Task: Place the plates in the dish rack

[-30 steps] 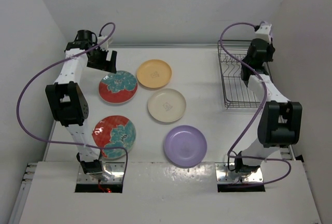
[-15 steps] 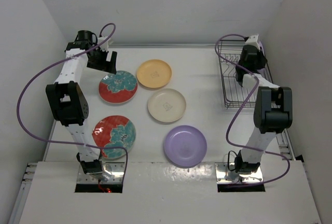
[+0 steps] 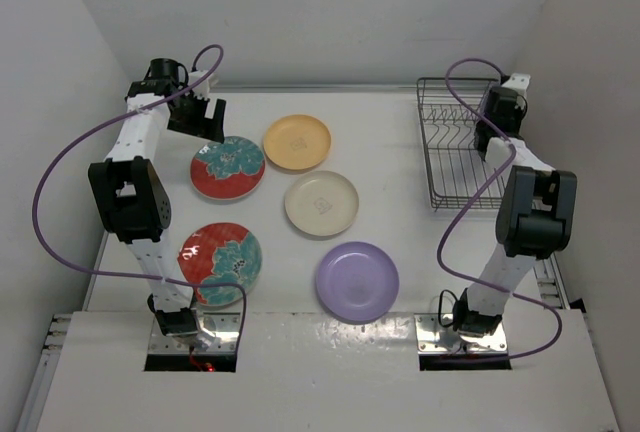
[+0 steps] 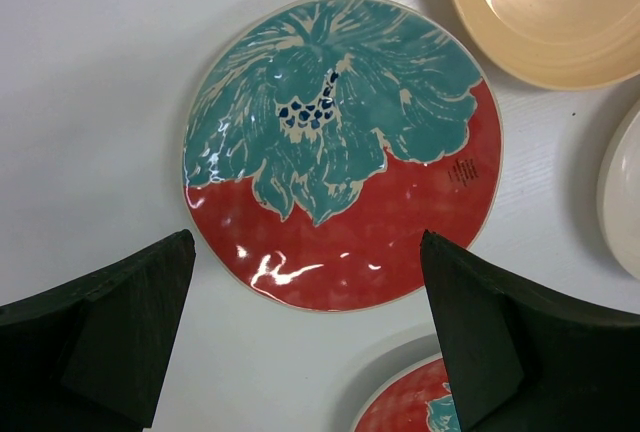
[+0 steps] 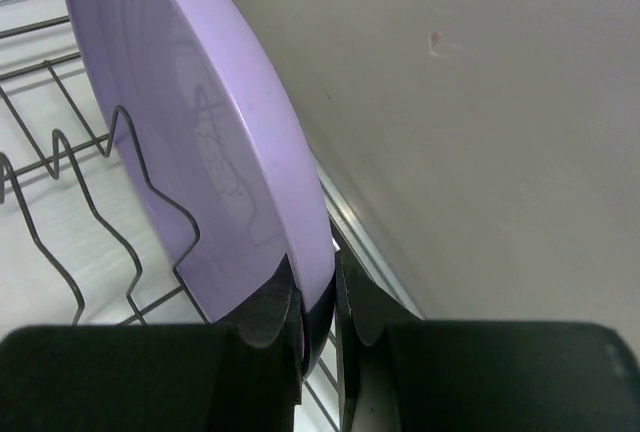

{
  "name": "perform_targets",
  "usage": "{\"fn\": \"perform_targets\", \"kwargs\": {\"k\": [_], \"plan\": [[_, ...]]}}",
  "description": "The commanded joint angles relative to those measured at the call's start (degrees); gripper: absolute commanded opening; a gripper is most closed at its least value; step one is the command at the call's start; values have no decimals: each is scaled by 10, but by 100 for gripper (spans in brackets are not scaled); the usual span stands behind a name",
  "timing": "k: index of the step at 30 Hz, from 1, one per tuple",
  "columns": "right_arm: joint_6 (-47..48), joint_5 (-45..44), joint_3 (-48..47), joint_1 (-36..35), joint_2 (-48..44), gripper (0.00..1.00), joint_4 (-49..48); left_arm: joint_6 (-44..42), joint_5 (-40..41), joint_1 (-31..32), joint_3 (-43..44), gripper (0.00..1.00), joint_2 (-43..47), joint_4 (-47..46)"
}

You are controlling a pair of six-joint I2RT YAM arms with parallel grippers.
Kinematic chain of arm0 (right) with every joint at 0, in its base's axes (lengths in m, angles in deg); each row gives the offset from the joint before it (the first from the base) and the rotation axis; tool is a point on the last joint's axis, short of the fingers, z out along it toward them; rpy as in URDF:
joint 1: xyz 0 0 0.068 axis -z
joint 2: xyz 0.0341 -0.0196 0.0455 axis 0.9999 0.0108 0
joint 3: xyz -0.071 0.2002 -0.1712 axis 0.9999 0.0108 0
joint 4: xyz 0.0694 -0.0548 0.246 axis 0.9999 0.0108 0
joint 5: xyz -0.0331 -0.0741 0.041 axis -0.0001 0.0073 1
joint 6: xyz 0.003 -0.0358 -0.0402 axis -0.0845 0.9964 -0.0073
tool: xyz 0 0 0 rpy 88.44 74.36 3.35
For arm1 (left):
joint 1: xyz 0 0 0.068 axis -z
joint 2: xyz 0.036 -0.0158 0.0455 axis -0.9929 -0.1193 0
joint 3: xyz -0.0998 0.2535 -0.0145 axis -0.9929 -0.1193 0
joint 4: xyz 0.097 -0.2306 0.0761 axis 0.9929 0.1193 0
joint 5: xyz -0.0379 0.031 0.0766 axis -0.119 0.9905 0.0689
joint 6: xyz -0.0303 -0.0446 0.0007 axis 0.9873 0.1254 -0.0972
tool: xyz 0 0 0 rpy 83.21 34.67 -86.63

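The rack's wires rise against the side of the lilac plate my right gripper holds, so the plate would stand in the rack and it is now time to release.
My left gripper (image 3: 207,118) is open and empty, held above the far edge of a red plate with a teal flower (image 3: 228,167); that plate fills the left wrist view (image 4: 340,147), with the gripper (image 4: 305,322) over its near rim. A second red floral plate (image 3: 220,263), an orange-yellow plate (image 3: 296,142), a cream plate (image 3: 321,203) and a lilac plate (image 3: 357,281) lie flat on the table. My right gripper (image 5: 318,312) is shut on the rim of another lilac plate (image 5: 200,142), held upright among the prongs of the dish rack (image 3: 455,157).
The rack stands at the far right, close to the right wall (image 5: 480,102). Its wire prongs (image 5: 60,167) rise beside the held plate. Purple cables loop over both arms. The back wall is close behind the left gripper.
My right arm moved down into the rack, with the lilac plate in its grip. The left arm and the flat plates have not moved.
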Motion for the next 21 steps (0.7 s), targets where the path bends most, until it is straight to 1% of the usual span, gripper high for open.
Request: {"fn": "perform_targets", "kwargs": {"k": [1,3,7,10,11,13,14,16,17,19,20,21], "plan": [[-74,57,-15,-2,-9,0,47,-3,-1,3,18,99,8,-2],[-73,59,-16,2,-10,0,48,-3,-1,3,18,99,8,-2],[-41,48,-25,1,-15,25,66,-3,-1,3,18,99,8,-2],[-18,49,-18,2,-36,34,63,-3,-7,3,18,99,8,-2],[-13,50,-16,2,-44,42,63,-3,-12,3,18,99,8,-2],[-2,47,-13,2,-60,48,68,-3,-12,3,18,99,8,-2],[16,46,-16,1,-64,55,70,-3,-12,3,18,99,8,3],[20,42,-22,1,-81,67,88,-3,-12,3,18,99,14,3],[22,42,-23,1,-87,75,95,-3,-12,3,23,99,14,3],[25,37,-22,-1,-110,84,108,-3,-12,3,23,99,19,3],[31,27,-21,-6,-124,90,111,-3,-12,8,23,99,26,3],[31,21,-18,-9,-132,93,118,-3,-12,8,23,99,26,3]]}}
